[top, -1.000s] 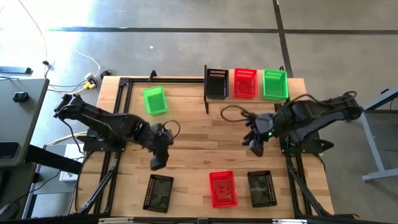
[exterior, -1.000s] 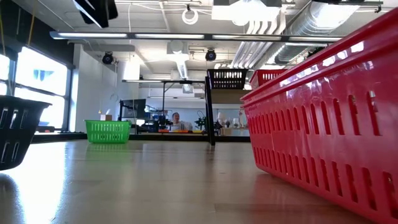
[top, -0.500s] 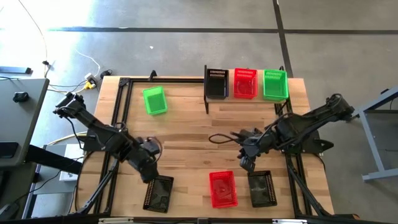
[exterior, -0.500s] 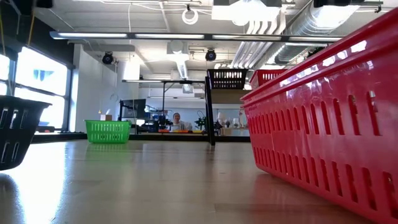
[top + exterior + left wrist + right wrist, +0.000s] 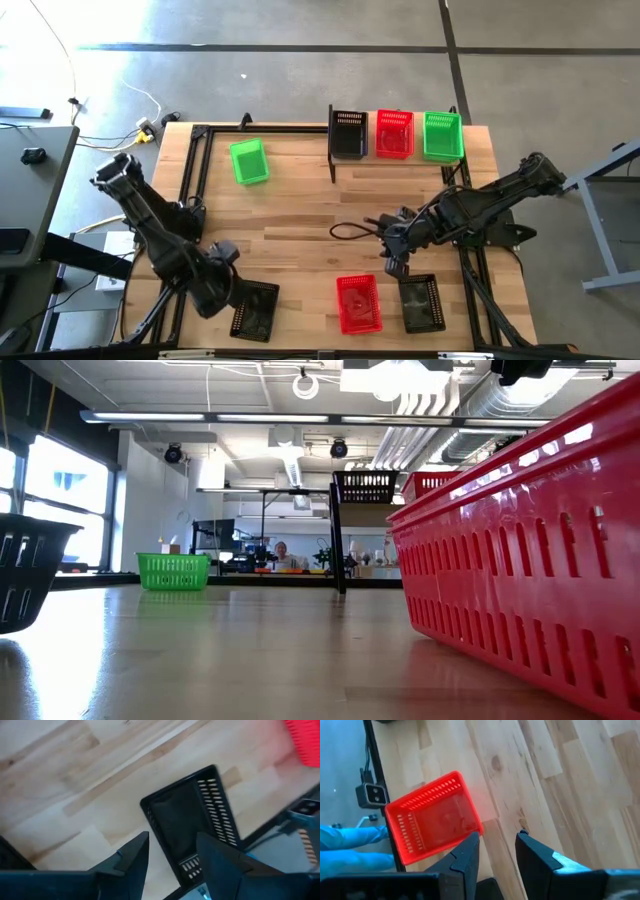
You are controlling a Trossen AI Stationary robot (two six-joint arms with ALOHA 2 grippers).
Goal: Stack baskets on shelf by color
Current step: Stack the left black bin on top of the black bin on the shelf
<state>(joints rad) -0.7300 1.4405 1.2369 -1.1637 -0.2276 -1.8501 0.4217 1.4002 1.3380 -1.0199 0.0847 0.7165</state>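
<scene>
The black basket [image 5: 237, 308] needs to be stacked with its match on the shelf, so my left gripper should grab it by its rim next.
The shelf [image 5: 400, 157] stands at the table's far edge and carries a black basket [image 5: 348, 132], a red basket [image 5: 394, 133] and a green basket [image 5: 442, 136]. A second green basket [image 5: 248, 161] rests on the table's far left. Near the near edge lie a black basket [image 5: 255, 310], a red basket [image 5: 358, 303] and another black basket [image 5: 422, 303]. My left gripper [image 5: 232, 290] [image 5: 172, 855] is open, just left of the near-left black basket [image 5: 187, 827]. My right gripper [image 5: 397, 264] [image 5: 497, 845] is open, on the far side of the red basket [image 5: 432, 825].
The low view shows the red basket [image 5: 530, 560] close on the right, a black basket [image 5: 25, 570] at the left and bare tabletop between them. A black cable [image 5: 350, 230] loops off the right arm. The table's middle is bare wood.
My left gripper has swung from the table's middle toward the near edge and left, ending beside the near-left black basket. My right gripper has moved toward the near edge and slightly left, toward the red basket. No basket has moved.
</scene>
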